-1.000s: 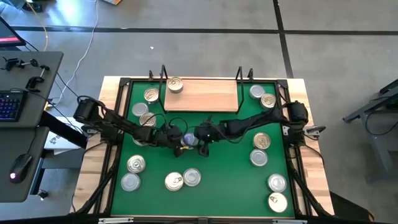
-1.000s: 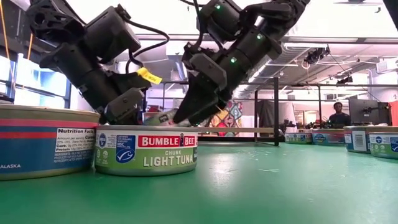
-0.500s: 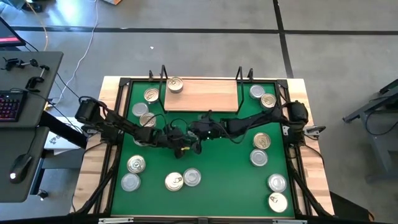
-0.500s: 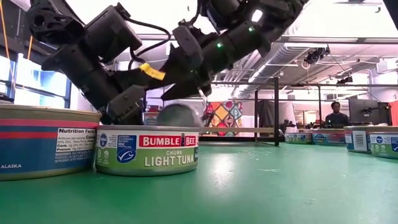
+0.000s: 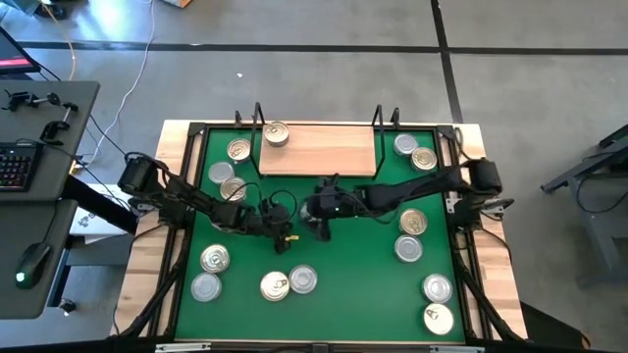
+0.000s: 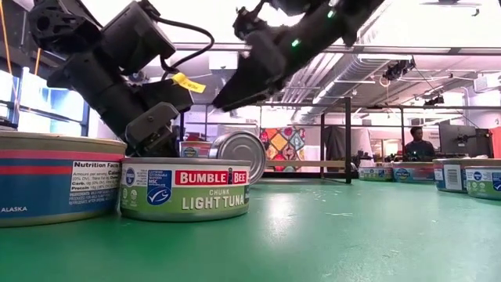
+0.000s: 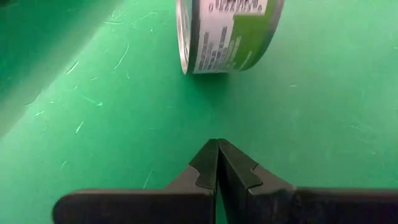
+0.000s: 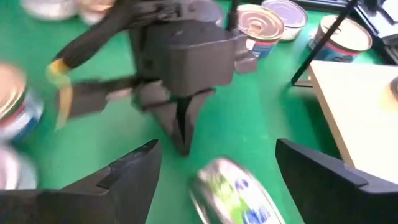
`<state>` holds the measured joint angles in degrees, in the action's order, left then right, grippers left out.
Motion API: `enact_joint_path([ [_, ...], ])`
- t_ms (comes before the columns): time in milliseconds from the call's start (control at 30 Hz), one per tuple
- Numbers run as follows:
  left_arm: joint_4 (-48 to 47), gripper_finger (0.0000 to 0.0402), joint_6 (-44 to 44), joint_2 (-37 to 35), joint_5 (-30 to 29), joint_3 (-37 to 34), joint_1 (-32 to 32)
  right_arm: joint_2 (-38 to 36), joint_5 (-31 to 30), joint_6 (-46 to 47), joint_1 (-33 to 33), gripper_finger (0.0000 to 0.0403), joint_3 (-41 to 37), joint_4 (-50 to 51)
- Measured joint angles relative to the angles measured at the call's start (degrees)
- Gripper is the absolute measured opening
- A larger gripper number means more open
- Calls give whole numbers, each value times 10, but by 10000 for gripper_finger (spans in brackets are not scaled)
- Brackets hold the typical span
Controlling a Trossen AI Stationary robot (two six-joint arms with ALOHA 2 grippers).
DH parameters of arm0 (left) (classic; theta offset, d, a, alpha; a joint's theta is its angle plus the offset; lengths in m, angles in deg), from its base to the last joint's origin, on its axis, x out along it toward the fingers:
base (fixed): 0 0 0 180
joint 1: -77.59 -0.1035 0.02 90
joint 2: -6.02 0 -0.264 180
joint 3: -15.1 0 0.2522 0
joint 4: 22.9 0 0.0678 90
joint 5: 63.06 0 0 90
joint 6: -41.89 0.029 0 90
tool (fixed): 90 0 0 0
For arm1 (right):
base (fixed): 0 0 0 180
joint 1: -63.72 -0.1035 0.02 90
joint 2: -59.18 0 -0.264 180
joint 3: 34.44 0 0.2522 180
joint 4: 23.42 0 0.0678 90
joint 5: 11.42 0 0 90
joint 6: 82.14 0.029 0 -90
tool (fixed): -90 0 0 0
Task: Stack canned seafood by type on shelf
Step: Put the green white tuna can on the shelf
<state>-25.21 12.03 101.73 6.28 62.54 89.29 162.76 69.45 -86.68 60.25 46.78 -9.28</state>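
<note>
My right gripper needs to lower about 5 cm toward the green-labelled can (image 8: 235, 193) before it closes on the can, because the can is past my fingers in the right wrist view, on the green mat.
A tuna can (image 6: 239, 154) with a green label (image 7: 227, 34) stands on its rim on the green mat, its silver end facing the near edge. My left gripper (image 5: 285, 238) is shut and low over the mat, just left of the can; its tips (image 7: 217, 155) stop short of it. My right gripper (image 5: 322, 224) hangs open above the can (image 8: 233, 190), clear of it in the low view (image 6: 227, 98). The shelf (image 5: 324, 149), a wood board with black wire uprights, lies at the far edge. One gold-lidded can (image 5: 276, 134) sits on its left end.
Loose cans lie flat on the mat: several at the left (image 5: 226, 172), several along the near side (image 5: 289, 282), and several at the right (image 5: 412, 235), (image 5: 415, 152). Two of them (image 6: 184, 190), (image 6: 55, 180) fill the low view's near left. A black frame (image 5: 186, 196) rims the mat.
My right gripper has risen from the can, rolled at the wrist and stayed open. The can, tilted between the two grippers a second ago, has tipped up and now stands on its rim. My left gripper has stayed low and shut.
</note>
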Motion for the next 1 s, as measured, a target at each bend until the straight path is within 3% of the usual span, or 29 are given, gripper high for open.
enact_joint_path([
  [233, -7, 0, 5, -1, -3, 0, 1, -28, 91, -126, 38, 309, -1, 114],
  [500, -8, 0, 16, -1, -4, 0, 1, 31, 179, -180, 84, 309, -1, 48],
  [767, -11, 0, 32, -1, -9, 6, -1, 78, 216, -177, 87, 305, 21, -1],
  [900, -43, 0, 50, -6, -12, 24, -1, 86, 245, -160, 85, 268, 34, 2],
  [1000, -114, 0, 45, -22, -28, 38, -1, 85, 218, -155, 80, 206, 34, 7],
])
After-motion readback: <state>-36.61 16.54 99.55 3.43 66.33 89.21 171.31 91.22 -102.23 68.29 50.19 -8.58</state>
